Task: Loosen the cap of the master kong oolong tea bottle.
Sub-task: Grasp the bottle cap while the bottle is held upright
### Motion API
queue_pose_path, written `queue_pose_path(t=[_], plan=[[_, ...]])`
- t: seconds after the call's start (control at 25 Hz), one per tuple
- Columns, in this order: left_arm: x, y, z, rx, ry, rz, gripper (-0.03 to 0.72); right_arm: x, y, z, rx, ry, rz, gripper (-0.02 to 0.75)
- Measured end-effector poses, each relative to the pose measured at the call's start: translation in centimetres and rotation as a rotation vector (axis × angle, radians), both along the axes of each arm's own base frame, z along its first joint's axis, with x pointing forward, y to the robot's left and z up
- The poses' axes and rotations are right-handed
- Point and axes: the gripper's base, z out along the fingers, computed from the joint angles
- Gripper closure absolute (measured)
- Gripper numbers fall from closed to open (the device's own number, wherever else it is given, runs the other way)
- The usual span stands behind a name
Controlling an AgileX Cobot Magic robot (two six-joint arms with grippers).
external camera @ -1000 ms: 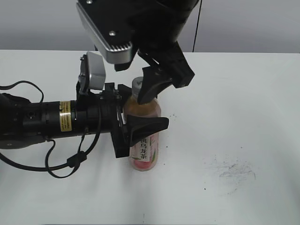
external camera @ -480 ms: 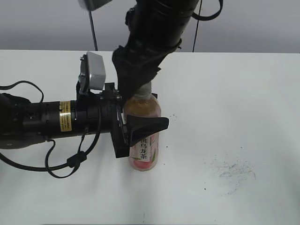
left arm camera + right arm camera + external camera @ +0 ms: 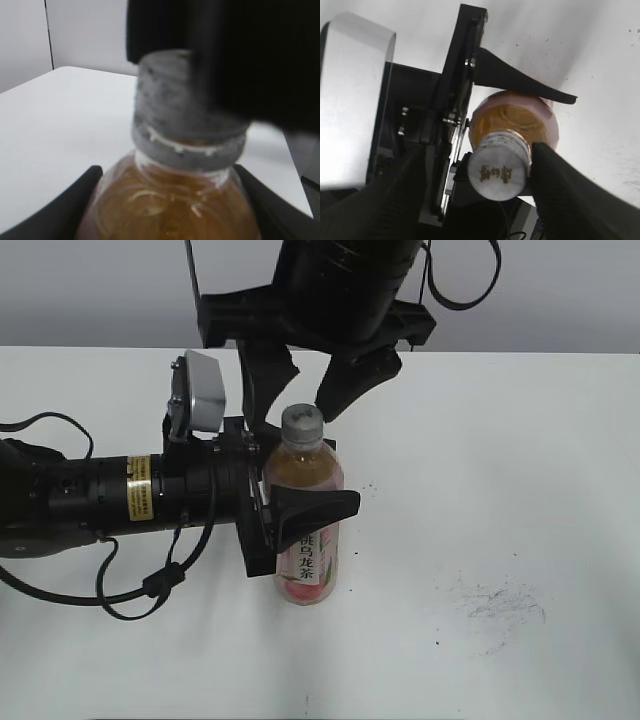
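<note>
My right gripper grabs the tea bottle's white-grey cap by its ribbed side (image 3: 302, 426) (image 3: 512, 142) next, to loosen the cap.
The master kong oolong tea bottle (image 3: 306, 540) stands upright on the white table, amber tea with a pink label. My left gripper (image 3: 300, 512) reaches in from the left and is shut on the bottle's body; its black fingers flank the bottle (image 3: 170, 200) in the left wrist view. The grey-white ribbed cap (image 3: 302, 425) sits on the neck. My right gripper (image 3: 296, 412) hangs above, open, with one finger on each side of the cap. In the right wrist view the cap (image 3: 498, 172) shows its printed top; the right finger is close to its edge, the left finger is well off.
The white table (image 3: 520, 460) extends right and forward of the bottle. Dark smudges (image 3: 495, 605) mark it at the right front. The left arm's black cable (image 3: 140, 590) loops on the table at the left.
The right gripper was down over the cap half a second ago. It has now turned and closed partway, with its fingers spread beside the cap. Bottle and left gripper have not moved.
</note>
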Motion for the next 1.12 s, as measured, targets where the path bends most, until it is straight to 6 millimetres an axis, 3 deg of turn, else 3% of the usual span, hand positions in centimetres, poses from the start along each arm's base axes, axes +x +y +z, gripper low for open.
queue_pose_path(t=[0.44, 0.68, 0.88, 1.12], plan=[[0.00, 0.00, 0.00, 0.000, 0.000, 0.000, 0.242, -0.11, -0.20, -0.84, -0.025, 0.021, -0.014, 0.269], [0.00, 0.00, 0.00, 0.000, 0.000, 0.000, 0.242, 0.00, -0.33, -0.87, -0.044, -0.010, 0.034, 0.451], [-0.01, 0.00, 0.00, 0.000, 0.000, -0.001, 0.242, 0.01, -0.33, -0.88, -0.065, -0.082, 0.231, 0.458], [-0.04, -0.01, 0.00, 0.001, -0.001, -0.004, 0.242, 0.00, -0.34, -0.88, -0.114, -0.264, 0.738, 0.460]])
